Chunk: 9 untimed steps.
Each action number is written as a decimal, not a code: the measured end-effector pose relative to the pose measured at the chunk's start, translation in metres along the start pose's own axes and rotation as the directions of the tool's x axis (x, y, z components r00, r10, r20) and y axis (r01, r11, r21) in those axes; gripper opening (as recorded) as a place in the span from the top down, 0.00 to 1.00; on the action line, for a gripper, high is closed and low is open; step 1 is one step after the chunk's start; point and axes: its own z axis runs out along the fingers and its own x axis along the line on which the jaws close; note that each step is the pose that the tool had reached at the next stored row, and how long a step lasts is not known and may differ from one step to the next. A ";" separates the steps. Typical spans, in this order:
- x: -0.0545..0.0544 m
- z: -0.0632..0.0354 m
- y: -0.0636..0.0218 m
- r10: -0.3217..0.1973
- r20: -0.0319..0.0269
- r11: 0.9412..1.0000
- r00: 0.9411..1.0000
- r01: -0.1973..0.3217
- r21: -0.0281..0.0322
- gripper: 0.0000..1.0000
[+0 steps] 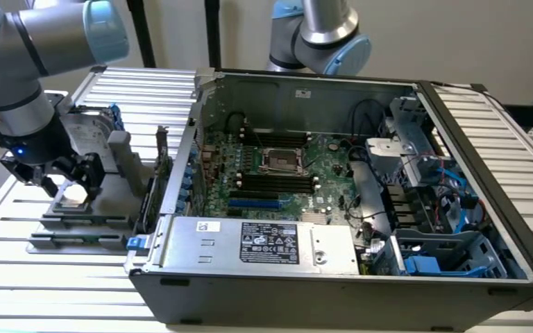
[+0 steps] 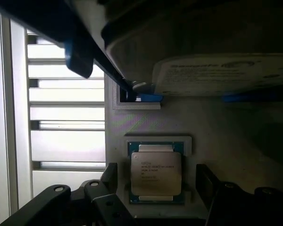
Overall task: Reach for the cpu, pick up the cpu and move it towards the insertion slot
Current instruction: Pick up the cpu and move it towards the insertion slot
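The CPU point(image 2: 156, 173) is between my fingers in the wrist view, and my fingers are level with its holder point(image 2: 187, 147). My gripper should close on the CPU.
The cpu point(image 2: 155, 173), a small square chip with a silvery-grey top and printed text, lies flat in a pale holder on the grey fixture. My gripper point(image 2: 158, 181) hangs just above it, open, with one dark finger point(image 2: 109, 178) on each side and not touching it. In the exterior view the gripper point(image 1: 66, 182) stands over the cpu point(image 1: 72, 198) at the exterior view's left, outside the computer case. The insertion slot point(image 1: 280, 159), a shiny metal frame with a dark centre, sits on the green motherboard point(image 1: 332, 173) inside the open case.
An upright silver hard drive point(image 1: 86, 135) with blue rails stands right behind the cpu holder, close to my wrist. The case wall point(image 1: 178, 173) rises between fixture and motherboard. A power supply point(image 1: 257, 243) fills the case front. A second arm point(image 1: 318, 35) stands behind the case.
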 end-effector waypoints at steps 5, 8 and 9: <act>0.000 0.0009 0.0000 0.001 0.000 1.000 1.000 -0.001 0.000 0.24; 0.000 0.0014 0.0000 0.001 0.000 1.000 1.000 -0.001 0.000 0.24; 0.000 0.0015 0.0000 0.001 0.000 1.000 1.000 -0.001 0.000 0.24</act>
